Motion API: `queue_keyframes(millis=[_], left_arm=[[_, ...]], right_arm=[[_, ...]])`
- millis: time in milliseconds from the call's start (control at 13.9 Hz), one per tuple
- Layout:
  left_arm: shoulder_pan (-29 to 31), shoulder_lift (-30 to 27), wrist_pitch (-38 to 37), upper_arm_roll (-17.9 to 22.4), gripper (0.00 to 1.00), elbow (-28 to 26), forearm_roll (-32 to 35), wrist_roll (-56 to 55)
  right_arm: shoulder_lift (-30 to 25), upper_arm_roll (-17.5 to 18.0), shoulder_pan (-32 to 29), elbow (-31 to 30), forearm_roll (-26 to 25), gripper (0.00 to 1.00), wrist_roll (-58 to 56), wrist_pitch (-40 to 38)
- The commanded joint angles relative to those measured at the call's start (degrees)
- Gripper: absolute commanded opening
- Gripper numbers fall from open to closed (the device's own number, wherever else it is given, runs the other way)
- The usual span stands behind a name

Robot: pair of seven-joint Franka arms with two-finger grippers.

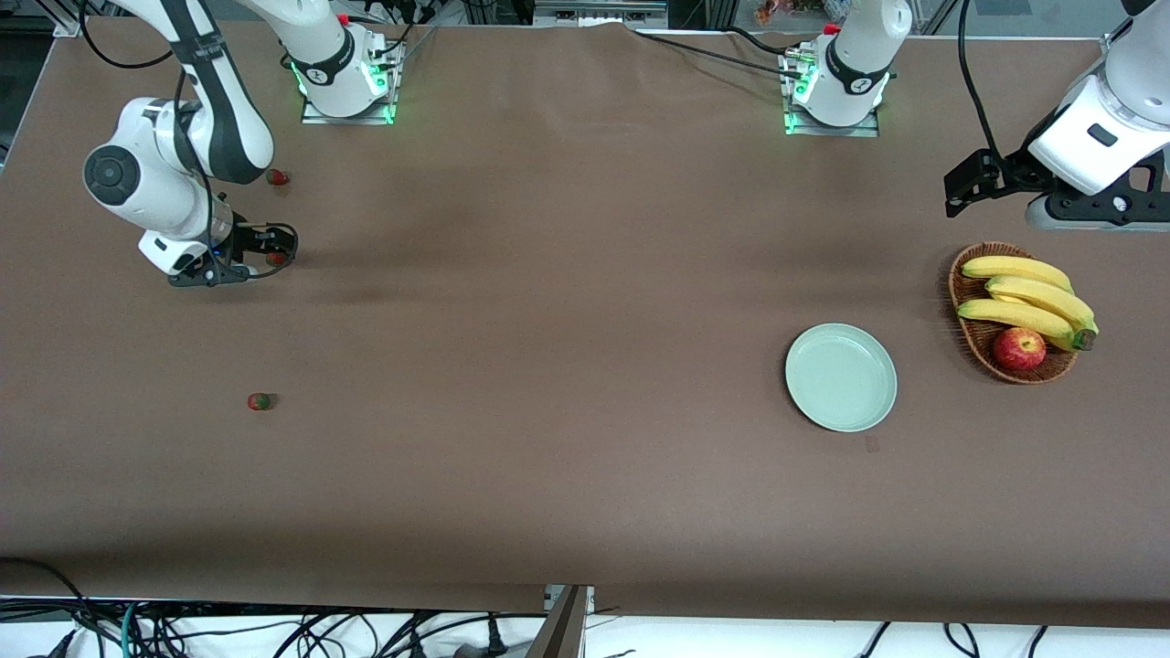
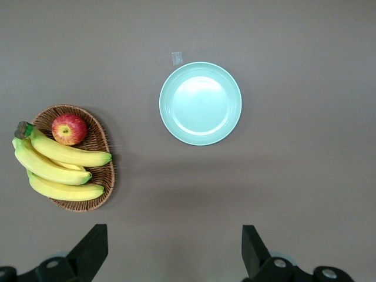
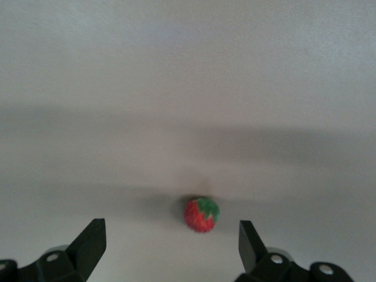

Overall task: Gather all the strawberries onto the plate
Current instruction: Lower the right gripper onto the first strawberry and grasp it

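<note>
Next, my right gripper grabs the middle strawberry by its plump red body [image 1: 275, 258] to collect it into the mint-green plate [image 1: 841, 376].
Three strawberries lie toward the right arm's end of the table. One strawberry [image 1: 277, 177] lies close to the right arm's base, one [image 1: 260, 401] lies nearest the front camera, and one [image 1: 276, 259] lies between them. My right gripper [image 1: 281, 249] hangs open just over that middle strawberry. In the right wrist view the berry [image 3: 201, 214] lies just ahead of the open right gripper [image 3: 170, 249], not gripped. The mint-green plate [image 1: 841, 376] is bare, toward the left arm's end. My left gripper [image 1: 960, 192] waits open and empty above the table; its view shows the plate [image 2: 200, 103] and the left gripper [image 2: 174, 249].
A brown wicker basket [image 1: 969, 338] with bananas [image 1: 1028, 297] and a red apple [image 1: 1019, 348] stands beside the plate at the left arm's end; it also shows in the left wrist view [image 2: 103, 170]. A small tape scrap [image 1: 871, 444] lies by the plate.
</note>
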Motion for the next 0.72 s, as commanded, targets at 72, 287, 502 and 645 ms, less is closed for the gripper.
queue_keyframes(millis=[72, 287, 502, 645], left_arm=[[-0.2, -0.3, -0.5, 0.2, 1.0, 0.3, -1.1, -0.1], [-0.2, -0.3, -1.2, 0.1, 1.0, 0.3, -1.1, -0.1], [-0.3, -0.4, -1.8, -0.1, 1.0, 0.4, -1.4, -0.1], [-0.2, -0.4, -1.8, -0.1, 1.0, 0.4, -1.4, -0.1]], right_arm=[[4.8, -0.2, -3.4, -1.0, 0.9, 0.94, -5.5, 4.4], [5.0, -0.2, -3.9, -2.8, 2.4, 0.87, -5.6, 4.6], [5.1, -0.2, -3.9, -3.3, 3.5, 0.79, -5.6, 4.6], [5.5, -0.2, -4.0, -3.3, 4.2, 0.7, -5.9, 4.7]])
